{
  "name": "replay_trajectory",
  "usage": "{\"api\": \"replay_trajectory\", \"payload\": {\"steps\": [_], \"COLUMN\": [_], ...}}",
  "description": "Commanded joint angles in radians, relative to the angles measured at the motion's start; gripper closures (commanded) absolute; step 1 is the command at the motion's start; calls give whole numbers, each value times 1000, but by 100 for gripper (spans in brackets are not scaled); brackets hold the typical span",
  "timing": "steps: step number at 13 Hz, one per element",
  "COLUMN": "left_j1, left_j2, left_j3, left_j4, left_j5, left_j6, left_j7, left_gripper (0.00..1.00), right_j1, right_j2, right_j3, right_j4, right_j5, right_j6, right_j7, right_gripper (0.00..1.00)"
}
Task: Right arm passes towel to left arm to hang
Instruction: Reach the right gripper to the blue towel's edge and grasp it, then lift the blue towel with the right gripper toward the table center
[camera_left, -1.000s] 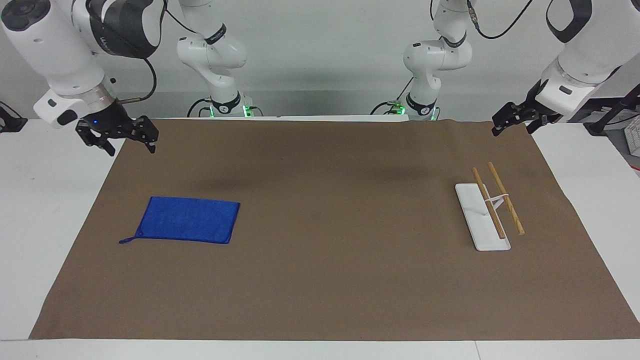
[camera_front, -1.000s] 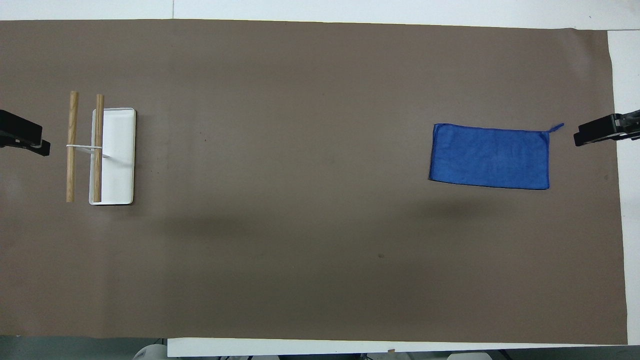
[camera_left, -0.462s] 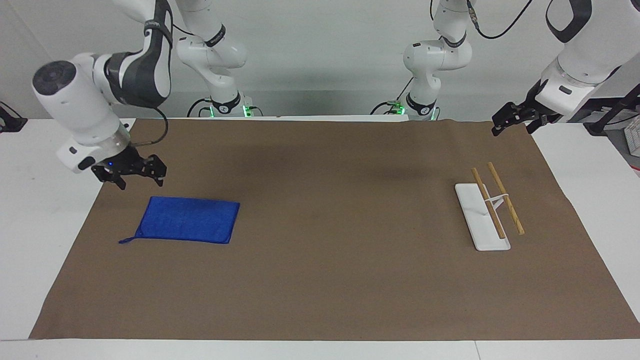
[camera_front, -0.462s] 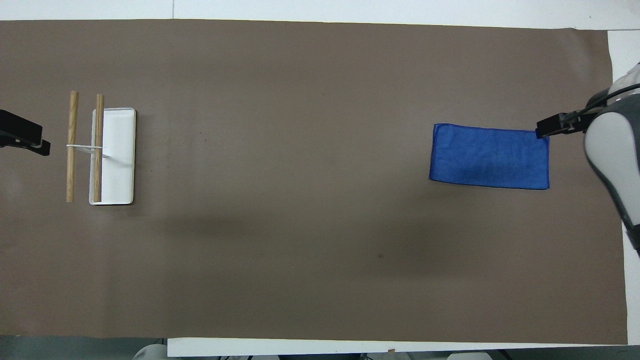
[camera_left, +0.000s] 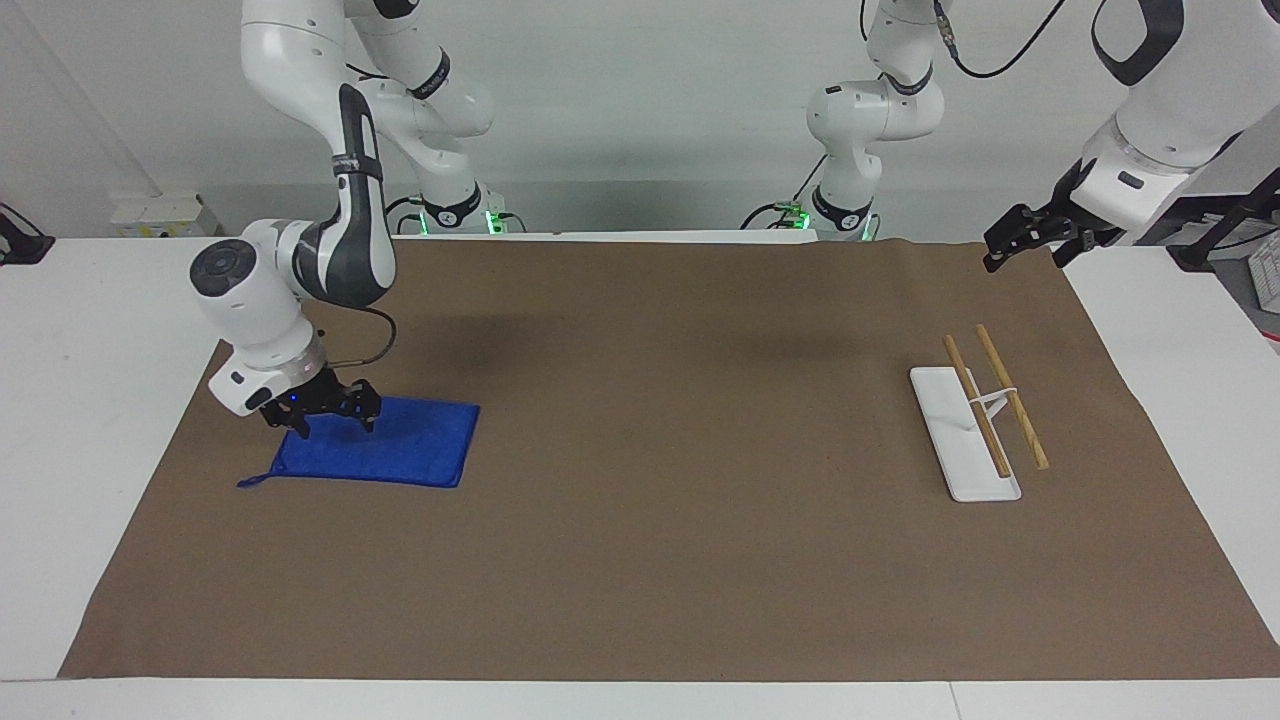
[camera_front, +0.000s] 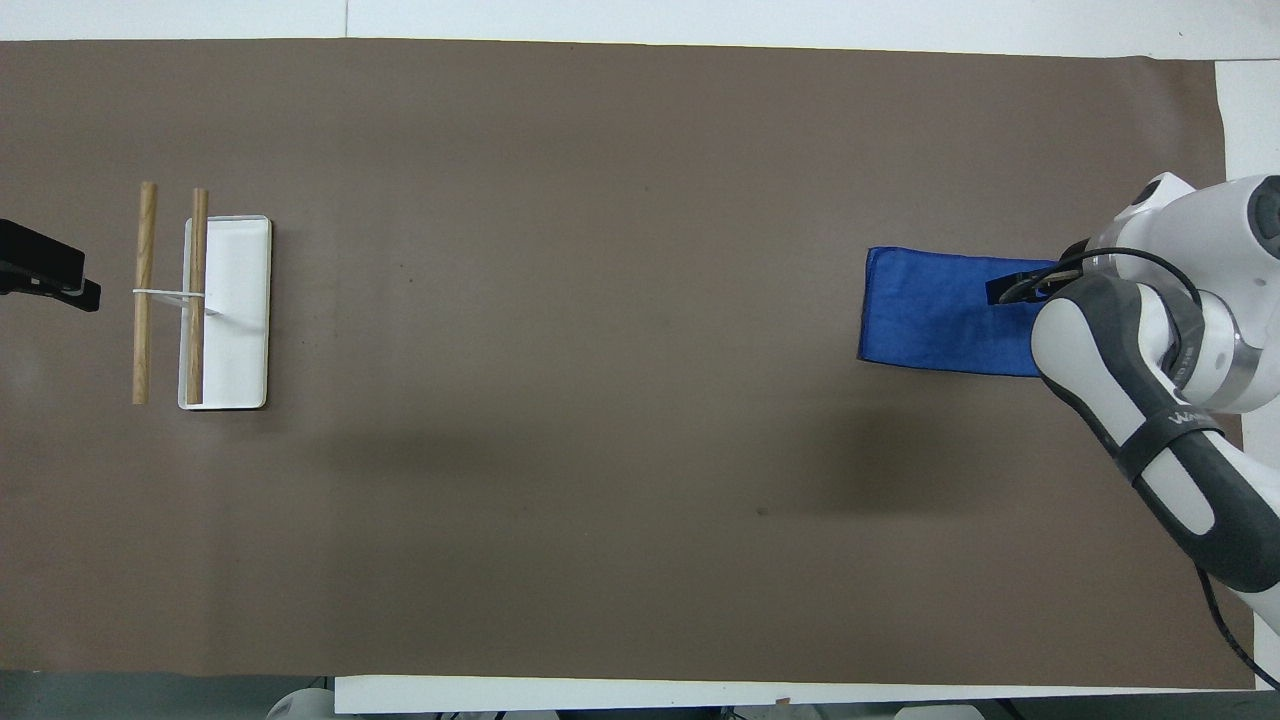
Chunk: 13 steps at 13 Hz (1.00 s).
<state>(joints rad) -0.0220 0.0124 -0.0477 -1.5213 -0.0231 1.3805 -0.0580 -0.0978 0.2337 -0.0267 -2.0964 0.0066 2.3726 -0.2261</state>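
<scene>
My right gripper reaches the blue towel (camera_front: 935, 320) next and grabs it by its edge (camera_front: 865, 304), so that my left gripper can then take it and hang it over the wooden rods.
The blue towel (camera_left: 405, 450) (camera_front: 935, 320) lies flat on the brown mat toward the right arm's end of the table. Its thin loop (camera_left: 255, 482) sticks out at one corner. My right gripper (camera_left: 335, 425) (camera_front: 1022, 290) is open over the towel's end by that corner, both fingers still above the cloth with nothing between them. The tips do not touch it. The right arm hides that end of the towel in the overhead view. My left gripper (camera_left: 1012, 250) (camera_front: 50, 278) waits in the air, open and holding nothing, over the mat's edge at the left arm's end.
A white rack base (camera_left: 950, 440) (camera_front: 235, 350) with two wooden rods (camera_left: 1012, 398) (camera_front: 145, 290) across a thin stand sits toward the left arm's end. The brown mat (camera_left: 650, 560) covers most of the white table.
The right arm has swung down from over the mat's corner and its open gripper now sits low over the towel's end. The left arm and the towel have not moved.
</scene>
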Motion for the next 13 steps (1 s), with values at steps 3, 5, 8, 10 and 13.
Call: {"api": "replay_trajectory", "payload": {"steps": [3,5,8,10,13], "left_j1": [7,7,7,7,7], "left_j2": [-20,-20,-20,-20,-20], "left_j3": [-1,-1,-1,-1,-1], "left_j4": [-20,-20,-20,-20,-20], "left_j5": [-8,-8,-8,-8,-8], "left_j6": [-1,-1,-1,-1,-1], "left_j7": [9,9,9,9,9], "left_gripper": [0,0,0,0,0], "right_j1": [-11,-11,-11,-13,-14], "right_j2": [22,30,30,30,19], "right_j3": [4,4,4,5,8], "right_j4": [-71,-73,-70,-70,-36], "right_j5": [21,19,19,21,21], "right_j6": [126,128,122,114,24], "right_j7": [-24,-24,-91,-101,-90], "right_gripper": [1,4,75,100,100]}}
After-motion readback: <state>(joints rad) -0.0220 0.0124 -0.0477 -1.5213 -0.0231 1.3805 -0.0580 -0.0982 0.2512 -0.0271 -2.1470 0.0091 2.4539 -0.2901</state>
